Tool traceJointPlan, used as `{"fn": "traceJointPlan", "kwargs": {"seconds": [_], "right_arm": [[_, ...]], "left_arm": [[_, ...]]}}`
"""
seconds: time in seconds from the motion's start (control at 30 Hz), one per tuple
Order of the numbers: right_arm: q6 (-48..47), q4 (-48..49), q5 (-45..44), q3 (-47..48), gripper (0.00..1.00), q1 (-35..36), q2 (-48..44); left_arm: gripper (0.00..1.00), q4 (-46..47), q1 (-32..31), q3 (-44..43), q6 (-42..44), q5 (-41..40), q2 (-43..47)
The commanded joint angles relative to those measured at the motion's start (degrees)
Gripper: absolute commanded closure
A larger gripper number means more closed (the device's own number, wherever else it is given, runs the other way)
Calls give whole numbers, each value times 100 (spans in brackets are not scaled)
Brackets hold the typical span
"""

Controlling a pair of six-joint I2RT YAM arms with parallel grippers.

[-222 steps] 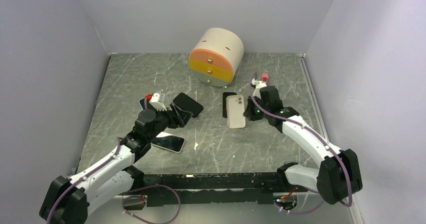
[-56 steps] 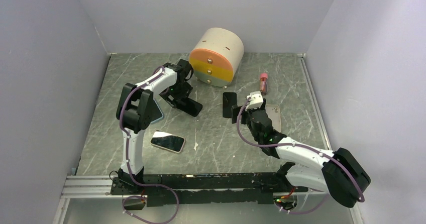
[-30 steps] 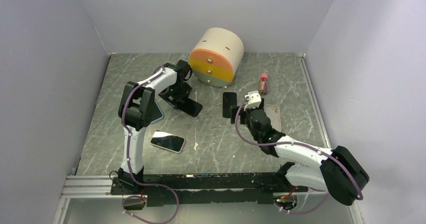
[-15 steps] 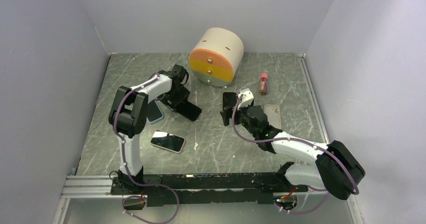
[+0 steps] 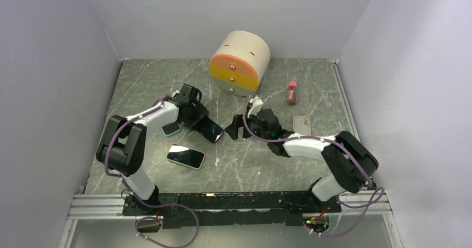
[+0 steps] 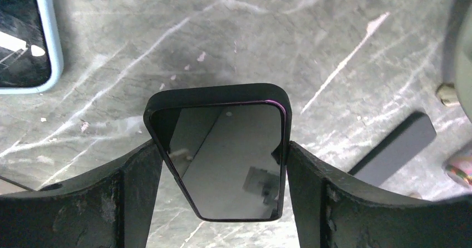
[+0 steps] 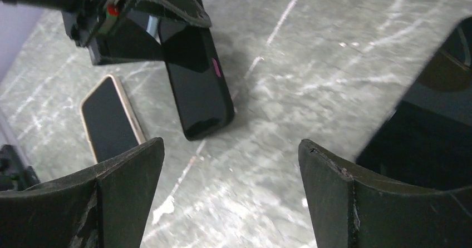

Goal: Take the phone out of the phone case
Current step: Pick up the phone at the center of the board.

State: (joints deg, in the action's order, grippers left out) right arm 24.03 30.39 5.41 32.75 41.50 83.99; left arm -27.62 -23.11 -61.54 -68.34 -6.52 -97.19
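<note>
My right gripper grabs the cased phone by its loose end [image 5: 216, 137] [image 7: 207, 119] next, leaving its other end to my left gripper for separating phone and case.
The phone [image 6: 228, 159] shows its dark glossy screen and sits inside a black phone case [image 6: 217, 92]. My left gripper [image 6: 222, 148] is shut on the case, one finger against each long side. From above, the cased phone [image 5: 210, 129] slants toward the table middle, its far end low over the table, under the left gripper [image 5: 200, 122]. My right gripper [image 5: 238, 128] stands open just to its right, nothing between its fingers. In the right wrist view the phone [image 7: 197, 87] lies ahead of the right gripper [image 7: 231, 145].
A black flat slab [image 6: 395, 148] lies beside the right gripper [image 7: 439, 125]. A light-blue cased phone [image 5: 171, 128] and a gold-edged phone [image 5: 186, 157] lie on the left. A beige phone [image 5: 301, 124], a small red bottle [image 5: 291, 90] and a round drawer unit [image 5: 239, 63] stand farther back.
The left gripper closed on the cased phone and drew it nearer and slightly left. The right gripper swept left from the beige phone to the table middle.
</note>
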Motion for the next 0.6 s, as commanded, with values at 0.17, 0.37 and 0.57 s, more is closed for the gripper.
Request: {"fn": "traceJointPlan", "kwargs": {"seconds": [0.17, 0.37, 0.57], "right_arm": [[504, -252, 456, 1279, 11, 174, 993], [213, -168, 865, 1551, 16, 181, 1490], [-149, -126, 1217, 1795, 25, 201, 1792]], "left_arm": [[64, 1139, -42, 645, 369, 583, 953], [66, 1509, -42, 1004, 449, 819, 1330], [69, 1662, -35, 1064, 565, 1033, 1402]]}}
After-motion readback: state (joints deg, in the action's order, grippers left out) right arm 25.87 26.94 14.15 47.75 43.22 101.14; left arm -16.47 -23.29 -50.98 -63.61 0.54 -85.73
